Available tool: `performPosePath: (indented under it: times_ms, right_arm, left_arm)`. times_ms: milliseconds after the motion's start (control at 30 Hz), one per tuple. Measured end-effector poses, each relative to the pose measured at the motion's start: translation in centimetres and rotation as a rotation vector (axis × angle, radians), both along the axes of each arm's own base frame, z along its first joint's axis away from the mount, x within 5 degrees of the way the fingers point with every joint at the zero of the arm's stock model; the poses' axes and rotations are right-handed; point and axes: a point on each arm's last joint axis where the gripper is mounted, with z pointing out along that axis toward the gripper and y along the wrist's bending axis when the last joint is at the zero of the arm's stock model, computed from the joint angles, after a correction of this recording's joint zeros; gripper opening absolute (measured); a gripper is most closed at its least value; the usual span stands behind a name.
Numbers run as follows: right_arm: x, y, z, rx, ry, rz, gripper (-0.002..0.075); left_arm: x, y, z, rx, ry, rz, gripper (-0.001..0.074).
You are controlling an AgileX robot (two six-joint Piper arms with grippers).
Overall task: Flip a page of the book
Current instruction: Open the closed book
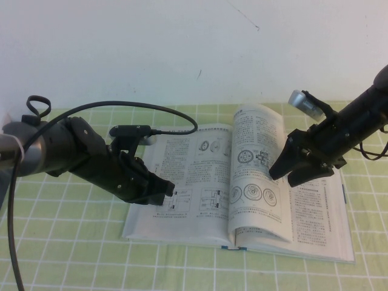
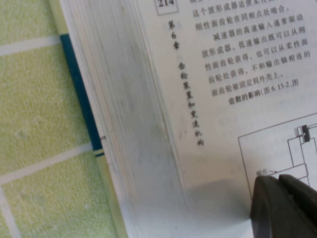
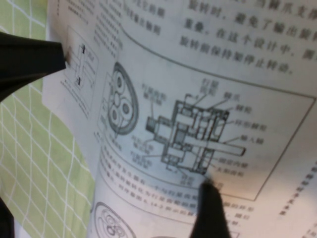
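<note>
The book is open and one page is curled. My right gripper should keep the curled page [image 1: 257,157] propped up with its fingers open, so that my left gripper can come over next and turn it.
The book [image 1: 182,225] lies open on a green checked cloth. Its teal cover edge [image 2: 81,99] shows in the left wrist view. My left gripper [image 1: 168,189] is shut and its tips [image 2: 277,182] press on the left-hand leaf beside a line drawing. The page [image 1: 257,157] stands up from the spine in a curl, with its text and round diagrams facing up. My right gripper [image 1: 282,177] is open at the page's free edge. One finger [image 3: 208,213] rests against the page [image 3: 198,99]; the other is out of that view. The left gripper [image 3: 44,59] also shows there.
The green checked cloth [image 1: 73,254] covers the table around the book. A white wall [image 1: 182,48] stands close behind. The left arm's black cable [image 1: 121,106] loops over the book's far left corner.
</note>
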Motion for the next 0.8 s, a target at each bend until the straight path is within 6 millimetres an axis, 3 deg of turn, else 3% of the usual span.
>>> performPosePath:
  times_ms: [400, 800]
  right_arm:
    - [1.2, -0.3, 1.5, -0.051, -0.050, -0.009, 0.0461]
    - [1.0, -0.9, 1.4, -0.146, -0.041, 0.002, 0.0461]
  left_arm:
    - [0.0, 0.0, 0.0, -0.002, 0.006, 0.000, -0.0004]
    - [0.0, 0.0, 0.0, -0.002, 0.006, 0.000, -0.0004]
